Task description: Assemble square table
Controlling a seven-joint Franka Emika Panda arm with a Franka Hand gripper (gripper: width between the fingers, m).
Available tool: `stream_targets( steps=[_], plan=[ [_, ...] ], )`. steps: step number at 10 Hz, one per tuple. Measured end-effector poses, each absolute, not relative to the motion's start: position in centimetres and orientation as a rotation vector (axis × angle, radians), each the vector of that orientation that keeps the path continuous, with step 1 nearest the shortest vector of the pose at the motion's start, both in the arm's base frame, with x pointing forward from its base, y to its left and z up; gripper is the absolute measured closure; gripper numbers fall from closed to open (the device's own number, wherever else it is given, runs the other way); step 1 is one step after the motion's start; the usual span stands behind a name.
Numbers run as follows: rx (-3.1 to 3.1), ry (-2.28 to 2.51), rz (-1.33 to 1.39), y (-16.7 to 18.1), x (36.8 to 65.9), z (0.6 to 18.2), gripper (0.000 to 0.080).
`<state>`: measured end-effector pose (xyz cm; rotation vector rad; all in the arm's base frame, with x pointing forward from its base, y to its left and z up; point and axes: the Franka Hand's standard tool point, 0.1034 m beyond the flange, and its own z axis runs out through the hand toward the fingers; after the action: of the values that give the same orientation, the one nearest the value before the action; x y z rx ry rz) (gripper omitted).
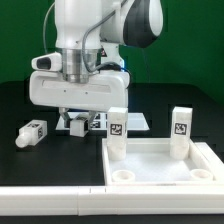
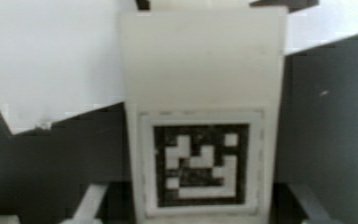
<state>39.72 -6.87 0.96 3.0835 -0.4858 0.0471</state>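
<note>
My gripper should open now, because the tagged white leg [image 1: 78, 128] [image 2: 204, 150] is lying flat and low on the dark table between my gripper's fingers.
The white square table top [image 1: 205, 158] lies at the exterior view's front right, with two tagged white legs standing upright in its far corners, one [image 1: 117, 128] and the other [image 1: 180, 125]. My gripper [image 1: 79, 125] is down at table level over a third leg [image 2: 197, 110]. This leg lies flat between the jaws with its tag facing the wrist camera. The fingers [image 2: 98, 207] stand on either side of its near end, with a thin dark gap on each side. A fourth leg [image 1: 32, 131] lies loose at the exterior view's left.
The marker board [image 1: 133, 121] lies flat just behind the gripper, towards the exterior view's right, and shows as a white area in the wrist view [image 2: 51, 60]. A long white rail [image 1: 50, 204] runs along the front edge.
</note>
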Motion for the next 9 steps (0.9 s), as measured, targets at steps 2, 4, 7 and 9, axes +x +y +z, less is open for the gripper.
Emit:
stream_targets(
  steps=[2, 4, 7, 9],
  plan=[
    [3.121, -0.526, -0.052, -6.1, 39.3, 0.9, 0.0404],
    [3.172, -0.628, -0.279, -5.5, 40.0, 2.5, 0.0168],
    [3.176, -0.614, -0.699, -5.3, 41.5, 3.5, 0.0154],
    [3.161, -0.625, -0.864, -5.4, 41.6, 3.3, 0.015]
  ],
)
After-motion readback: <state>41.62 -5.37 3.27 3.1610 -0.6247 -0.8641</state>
